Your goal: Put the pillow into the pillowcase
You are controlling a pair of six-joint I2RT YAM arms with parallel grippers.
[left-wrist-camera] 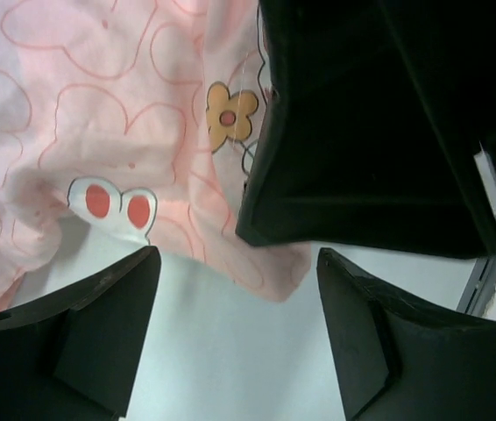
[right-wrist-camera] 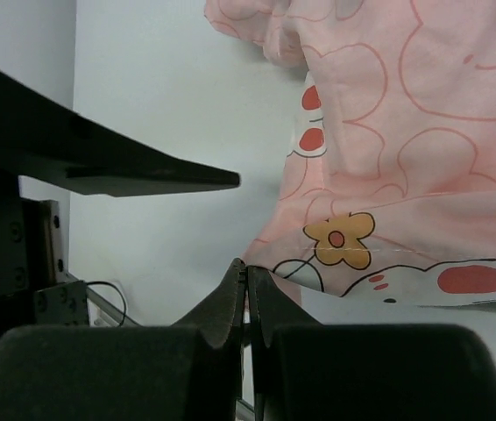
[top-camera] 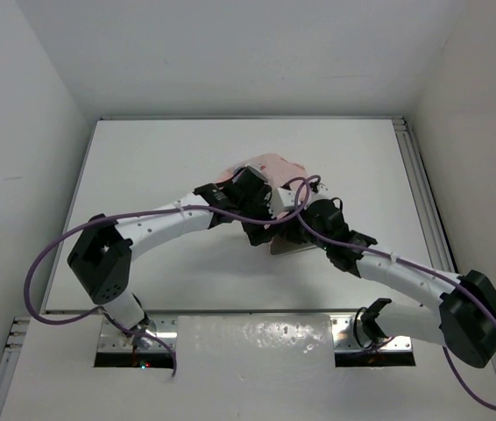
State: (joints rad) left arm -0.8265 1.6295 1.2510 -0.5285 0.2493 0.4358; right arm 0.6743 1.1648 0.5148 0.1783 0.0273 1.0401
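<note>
My left gripper grabs the pillowcase by its hem's loose corner [left-wrist-camera: 272,274] next, so the opening stays free to take the pillow.
The pillowcase [top-camera: 274,165] lies crumpled on the white table between both wrists, pale pink with rabbit outlines and a yellow flower [right-wrist-camera: 340,239]. My left gripper [left-wrist-camera: 239,324] is open and empty over bare table, and a corner of the pillowcase [left-wrist-camera: 265,272] lies just ahead of its fingertips. My right gripper [right-wrist-camera: 246,268] is shut, its tips pinching the pillowcase's lower hem [right-wrist-camera: 274,254]. It shows in the left wrist view as a black body [left-wrist-camera: 362,158] over the cloth. The pillow is hidden. A pale flat shape [top-camera: 290,239] lies between the arms and I cannot tell what it is.
The white table [top-camera: 160,175] is closed in by white walls on three sides. A metal rail [top-camera: 423,193] runs along its right edge. Purple cables [top-camera: 55,254] loop from both arms. One left finger [right-wrist-camera: 143,171] juts into the right wrist view.
</note>
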